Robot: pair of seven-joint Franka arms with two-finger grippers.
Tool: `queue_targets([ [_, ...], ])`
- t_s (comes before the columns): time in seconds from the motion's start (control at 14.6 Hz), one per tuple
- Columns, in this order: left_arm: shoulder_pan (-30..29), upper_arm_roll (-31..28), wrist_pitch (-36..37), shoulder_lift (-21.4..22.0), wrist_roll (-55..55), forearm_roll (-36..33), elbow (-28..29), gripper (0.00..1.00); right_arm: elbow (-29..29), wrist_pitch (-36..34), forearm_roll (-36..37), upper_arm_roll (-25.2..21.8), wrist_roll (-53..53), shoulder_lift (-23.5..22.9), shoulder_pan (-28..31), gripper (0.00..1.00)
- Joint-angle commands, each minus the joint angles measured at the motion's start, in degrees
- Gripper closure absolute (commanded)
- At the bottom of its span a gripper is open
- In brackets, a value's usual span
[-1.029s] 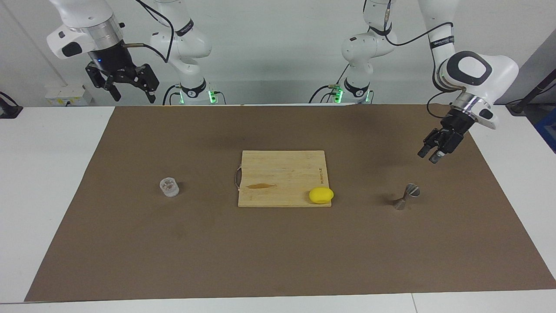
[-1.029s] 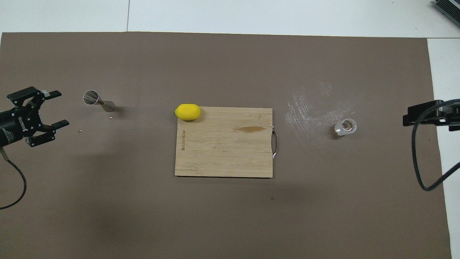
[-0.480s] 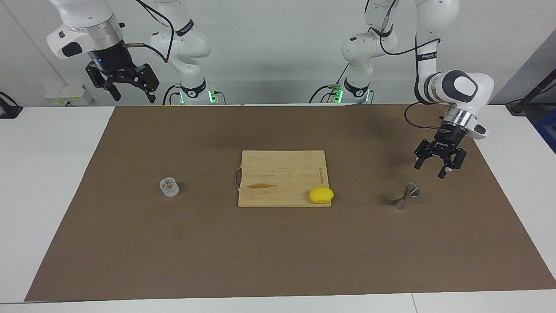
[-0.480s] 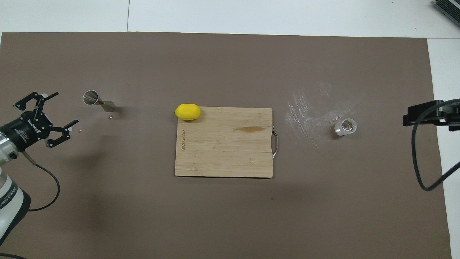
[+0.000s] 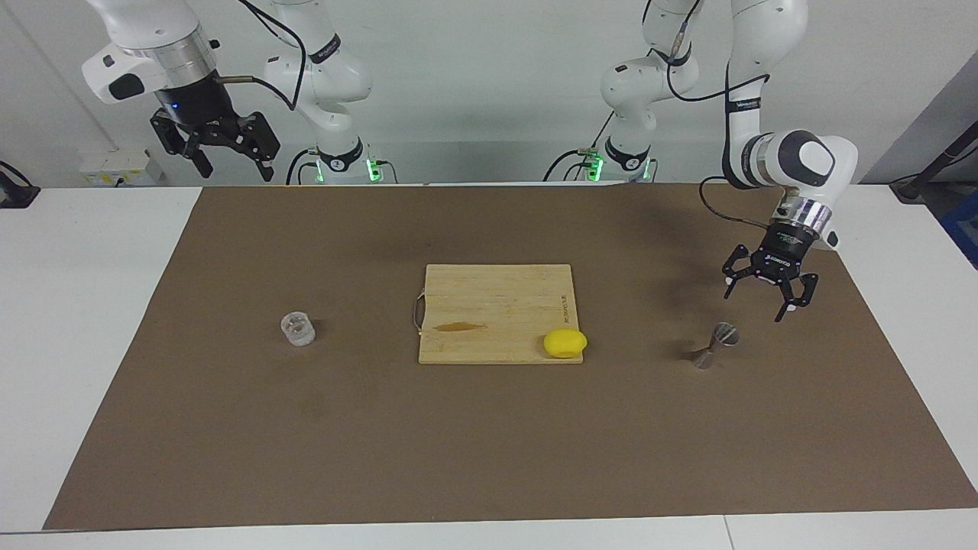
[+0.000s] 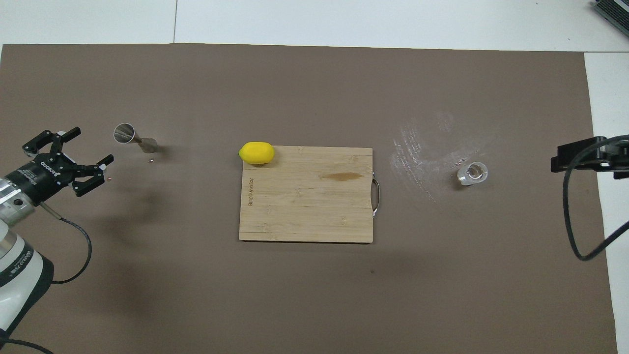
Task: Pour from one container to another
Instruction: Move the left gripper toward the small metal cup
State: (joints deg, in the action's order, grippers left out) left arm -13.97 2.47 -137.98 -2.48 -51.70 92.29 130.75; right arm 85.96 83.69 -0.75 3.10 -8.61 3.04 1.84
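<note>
The jigger's metal cones get wider toward both its ends. My left gripper should next grab the jigger by its narrow middle (image 6: 139, 141), where its sloping sides meet.
The small clear cup (image 5: 298, 329) stands on the brown mat toward the right arm's end; it also shows in the overhead view (image 6: 472, 173). The metal hourglass jigger (image 5: 714, 345) stands on the mat toward the left arm's end, and shows in the overhead view (image 6: 134, 138). My left gripper (image 5: 764, 304) is open and empty, pointing at a slant, raised over the mat close beside the jigger and apart from it; it also shows in the overhead view (image 6: 93, 144). My right gripper (image 5: 229, 153) is open and empty and waits high over the table's edge at the right arm's end.
A wooden cutting board (image 5: 497, 305) with a brown stain lies mid-table. A yellow lemon (image 5: 565, 342) sits on the board's corner nearest the jigger. White smears (image 6: 422, 147) mark the mat beside the cup. Part of the right gripper (image 6: 580, 156) shows at the overhead view's edge.
My left gripper has come down and turned, moving closer to the jigger, with its fingers still spread. The right arm, cup and jigger have not moved.
</note>
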Motion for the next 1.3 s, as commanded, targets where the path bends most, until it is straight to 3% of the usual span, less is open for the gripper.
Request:
queue_targets([
  [0.0, 0.5, 0.3, -0.4, -1.8, -1.0, 5.5, 0.2, 0.00, 0.3, -0.6, -0.7, 0.1, 1.5, 0.6, 0.6, 0.00],
  [0.55, 2.5, 0.4, 0.9, -3.0, 2.6, 9.5, 0.6, 0.00, 0.3, -0.6, -0.8, 0.1, 1.5, 0.6, 0.6, 0.00],
  [0.75, 3.8, 0.4, 0.3, -4.7, 4.9, 14.0, 0.2, 0.00, 0.3, -0.6, -0.7, 0.1, 1.5, 0.6, 0.6, 0.00],
  [0.89, 5.3, 0.3, -0.1, -5.2, 7.2, 17.4, 0.2, 0.01, 0.3, -0.6, -0.7, 0.1, 1.5, 0.6, 0.6, 0.00],
  [1.23, 5.1, 0.3, -0.7, -5.6, 7.2, 17.8, -0.1, 0.08, 0.3, -0.6, -0.7, 0.1, 1.5, 0.6, 0.6, 0.00],
])
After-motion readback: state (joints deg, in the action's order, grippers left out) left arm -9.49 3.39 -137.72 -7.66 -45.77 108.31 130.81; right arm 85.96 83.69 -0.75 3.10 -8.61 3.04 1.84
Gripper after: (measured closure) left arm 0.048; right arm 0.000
